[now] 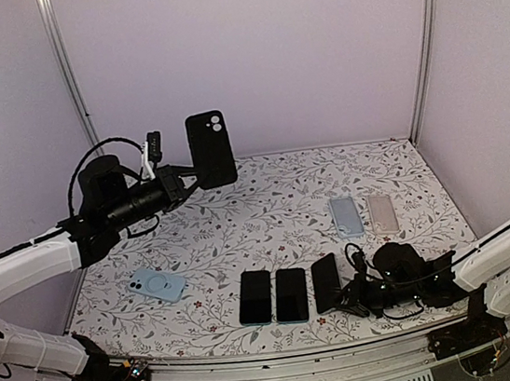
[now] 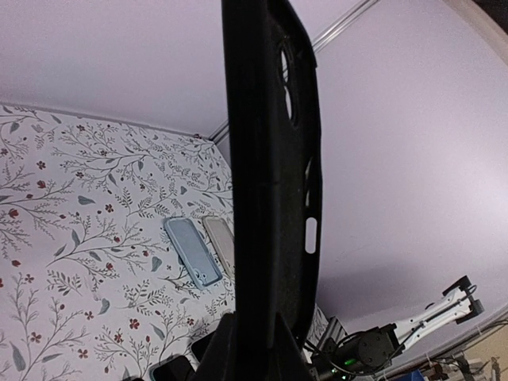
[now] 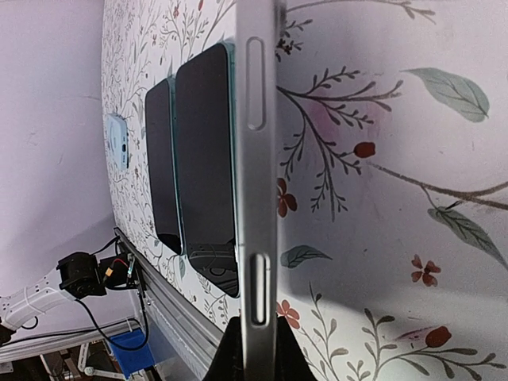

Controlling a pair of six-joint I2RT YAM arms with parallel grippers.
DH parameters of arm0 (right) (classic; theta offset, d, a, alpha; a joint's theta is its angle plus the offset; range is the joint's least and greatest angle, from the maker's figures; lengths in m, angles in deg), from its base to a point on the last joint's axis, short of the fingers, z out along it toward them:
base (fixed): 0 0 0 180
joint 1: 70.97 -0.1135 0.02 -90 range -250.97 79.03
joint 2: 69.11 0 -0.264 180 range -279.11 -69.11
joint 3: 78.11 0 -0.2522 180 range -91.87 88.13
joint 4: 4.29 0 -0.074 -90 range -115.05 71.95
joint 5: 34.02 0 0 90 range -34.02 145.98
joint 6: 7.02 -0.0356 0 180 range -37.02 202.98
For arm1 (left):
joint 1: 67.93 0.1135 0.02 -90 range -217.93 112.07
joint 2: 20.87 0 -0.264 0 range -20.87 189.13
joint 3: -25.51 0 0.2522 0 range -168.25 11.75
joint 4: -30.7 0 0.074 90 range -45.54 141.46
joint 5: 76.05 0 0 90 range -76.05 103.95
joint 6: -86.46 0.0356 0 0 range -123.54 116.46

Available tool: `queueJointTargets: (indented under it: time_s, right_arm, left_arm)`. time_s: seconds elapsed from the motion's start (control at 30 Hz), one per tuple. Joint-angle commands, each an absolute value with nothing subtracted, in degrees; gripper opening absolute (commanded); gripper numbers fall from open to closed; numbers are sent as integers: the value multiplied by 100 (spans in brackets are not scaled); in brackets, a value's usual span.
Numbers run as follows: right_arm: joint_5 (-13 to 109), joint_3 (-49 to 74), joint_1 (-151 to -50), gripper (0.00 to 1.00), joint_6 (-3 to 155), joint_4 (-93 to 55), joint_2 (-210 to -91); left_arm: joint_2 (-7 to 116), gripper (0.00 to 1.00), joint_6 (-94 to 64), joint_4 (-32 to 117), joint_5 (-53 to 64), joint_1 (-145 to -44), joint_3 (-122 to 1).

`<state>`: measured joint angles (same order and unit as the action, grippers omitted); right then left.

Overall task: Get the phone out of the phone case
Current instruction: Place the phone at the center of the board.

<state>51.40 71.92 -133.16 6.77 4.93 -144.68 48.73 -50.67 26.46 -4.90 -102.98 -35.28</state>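
Note:
My right gripper opens now, as it is time to release: the phone's lower edge (image 1: 315, 291) meets the tabletop beside the flat phones, so the phone would settle flat.
The black phone case (image 1: 210, 147) hangs upright in the air at the back left, with my left gripper (image 1: 185, 176) shut on its lower end. In the left wrist view the case (image 2: 270, 175) fills the middle, and the wall shows through its cutouts. My left gripper (image 2: 254, 349) clamps its long side edge, near the bottom. The phone (image 1: 325, 282) is low over the front of the table, turned on its side, and my right gripper (image 1: 346, 297) is shut on it. In the right wrist view its silver side (image 3: 255, 159) with buttons runs up from my right gripper (image 3: 258, 353).
Two dark phones (image 1: 255, 297) (image 1: 290, 295) lie flat just left of the held phone. A light blue case (image 1: 157, 284) lies at the front left. A blue case (image 1: 345, 216) and a clear beige case (image 1: 383, 213) lie at the right. Purple walls enclose the floral table (image 1: 267, 208).

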Motion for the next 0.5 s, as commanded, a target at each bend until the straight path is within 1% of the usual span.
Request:
queueJointTargets:
  time_s: [0.0, 0.1, 0.2, 0.47]
  right_arm:
    - [5095, 7086, -13357, 1, 656, 728, -14458]
    - [5062, 7058, -13363, 4, 650, 612, -14495]
    - [5067, 7055, -13357, 11, 621, 552, -14447]
    - [4987, 6905, -13357, 14, 648, 282, -14566]
  left_arm:
    - [4713, 0, -4992, 2574, -547, -10221, -3468]
    - [4678, 0, -4983, 2574, -530, -10217, -3451]
    - [4655, 0, -4985, 2574, -509, -10213, -3422]
    - [4655, 0, -4997, 2550, -525, -10186, -3403]
